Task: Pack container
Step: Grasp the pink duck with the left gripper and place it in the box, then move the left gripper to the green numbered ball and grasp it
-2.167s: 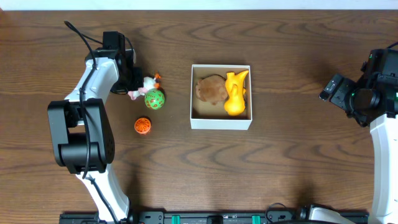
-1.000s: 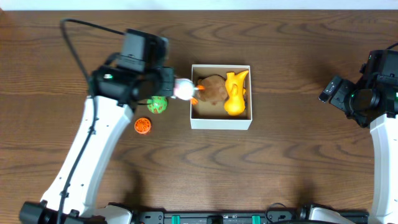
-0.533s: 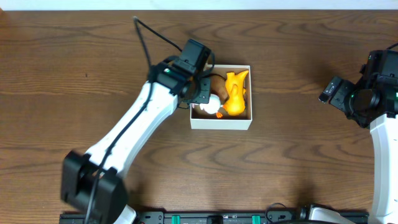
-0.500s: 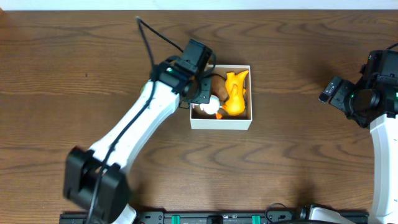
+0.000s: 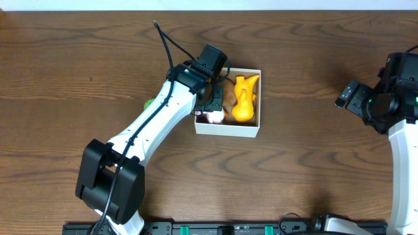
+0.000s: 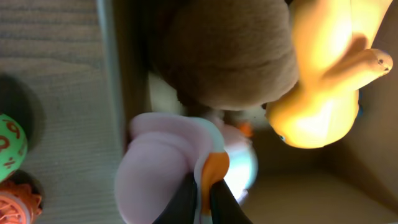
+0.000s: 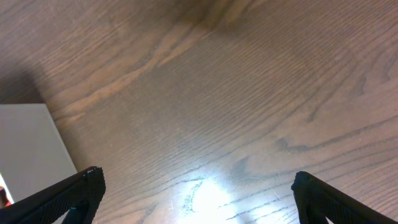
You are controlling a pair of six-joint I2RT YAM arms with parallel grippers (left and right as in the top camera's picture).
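Note:
My left gripper releases the white and pink toy now, since the toy would land in the box, beside the brown plush toy (image 5: 229,92).
The container (image 5: 225,129) is a small white-walled box with a brown inside, at the table's middle. A brown plush toy (image 5: 229,92) and a yellow duck-like toy (image 5: 243,98) lie in it. My left gripper (image 5: 212,109) reaches into the box's left side and is shut on a white and pink toy with orange parts (image 5: 215,117). In the left wrist view the fingers (image 6: 200,200) pinch the toy (image 6: 161,171) beside the brown toy (image 6: 230,50) and the yellow toy (image 6: 329,74). My right gripper (image 5: 349,94) is open and empty at the far right, and also shows in the right wrist view (image 7: 199,186).
A green patterned ball (image 5: 149,103) peeks out from under the left arm, left of the box; in the left wrist view it (image 6: 9,146) lies next to an orange ball (image 6: 12,202). The box's white corner (image 7: 25,143) shows in the right wrist view.
My left arm carried the white and pink toy from left of the box over its wall and down into its left side. The box shifted slightly left. The right arm stayed still.

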